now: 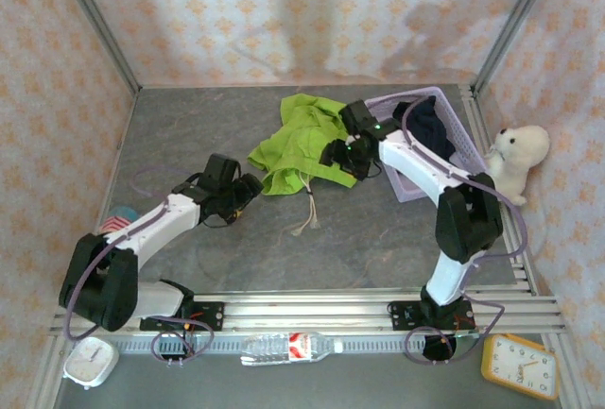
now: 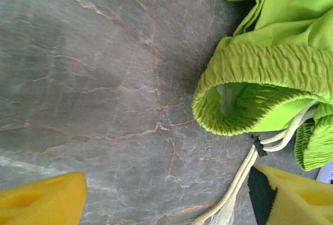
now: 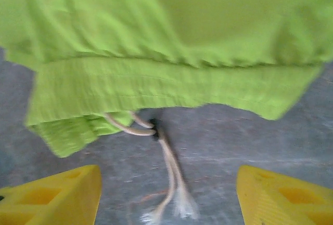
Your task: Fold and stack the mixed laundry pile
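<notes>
The robot's right gripper will next grab the green garment's gathered waistband at its outer end (image 1: pixel 348 178) (image 3: pixel 280 94), and then the robot can spread the garment flat to fold it.
The lime-green garment (image 1: pixel 301 140) lies crumpled at the back middle of the grey table, its cream drawstring (image 1: pixel 307 215) trailing toward me. The dark navy garment (image 1: pixel 430 124) sits inside the lavender basket (image 1: pixel 406 185). My left gripper (image 1: pixel 248 192) hovers open just left of the green waistband (image 2: pixel 260 79), yellow fingers (image 2: pixel 44 199) wide apart, the drawstring (image 2: pixel 242 181) beside the right finger. My right gripper (image 1: pixel 336 156) is open over the green garment's right edge; in its wrist view the green hem (image 3: pixel 166 84) and drawstring (image 3: pixel 171 170) lie ahead between the spread fingers (image 3: pixel 283 194), ungripped.
A white plush seal (image 1: pixel 515 159) leans on the right wall beside the basket. A water bottle (image 1: pixel 288 346), a white clock (image 1: pixel 90 362) and a yellow clock (image 1: pixel 520 365) lie near the front rail. Bare table lies left of the green garment.
</notes>
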Tool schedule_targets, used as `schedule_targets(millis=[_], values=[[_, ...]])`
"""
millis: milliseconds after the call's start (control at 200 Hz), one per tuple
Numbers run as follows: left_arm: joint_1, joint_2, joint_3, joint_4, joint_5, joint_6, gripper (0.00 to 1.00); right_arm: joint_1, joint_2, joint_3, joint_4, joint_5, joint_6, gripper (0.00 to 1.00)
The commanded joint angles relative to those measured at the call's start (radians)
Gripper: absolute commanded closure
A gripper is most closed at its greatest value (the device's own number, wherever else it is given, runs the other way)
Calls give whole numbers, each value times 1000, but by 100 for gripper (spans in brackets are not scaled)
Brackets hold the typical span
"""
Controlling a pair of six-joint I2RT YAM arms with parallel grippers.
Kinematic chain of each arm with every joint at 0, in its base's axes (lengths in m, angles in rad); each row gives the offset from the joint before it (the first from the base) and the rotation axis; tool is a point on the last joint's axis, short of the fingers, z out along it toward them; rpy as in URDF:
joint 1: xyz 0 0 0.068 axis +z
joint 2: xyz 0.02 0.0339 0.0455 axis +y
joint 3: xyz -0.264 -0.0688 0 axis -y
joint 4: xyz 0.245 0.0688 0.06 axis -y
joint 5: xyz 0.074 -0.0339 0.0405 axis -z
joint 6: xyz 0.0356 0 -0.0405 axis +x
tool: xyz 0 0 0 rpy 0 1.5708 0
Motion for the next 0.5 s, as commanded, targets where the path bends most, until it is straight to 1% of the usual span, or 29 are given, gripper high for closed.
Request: schedule_targets(millis=[0,110,155,285,365,495], values=[[-11,31,42,67,15,-25,21,-40,-78,-118,81,71,40,30],[-11,60,49,96,21,-43,28,-70,-110,-230,182,71,63,28],[-11,74,50,124,34,-56,33,-76,-110,-263,227,71,65,28],[-13,134,67,146,31,-43,42,-80,-48,-272,286,81,42,29],[-14,183,79,152,37,-31,45,-79,-2,-261,314,97,27,30],[-24,237,88,192,51,-40,45,-82,52,-236,361,117,17,32]])
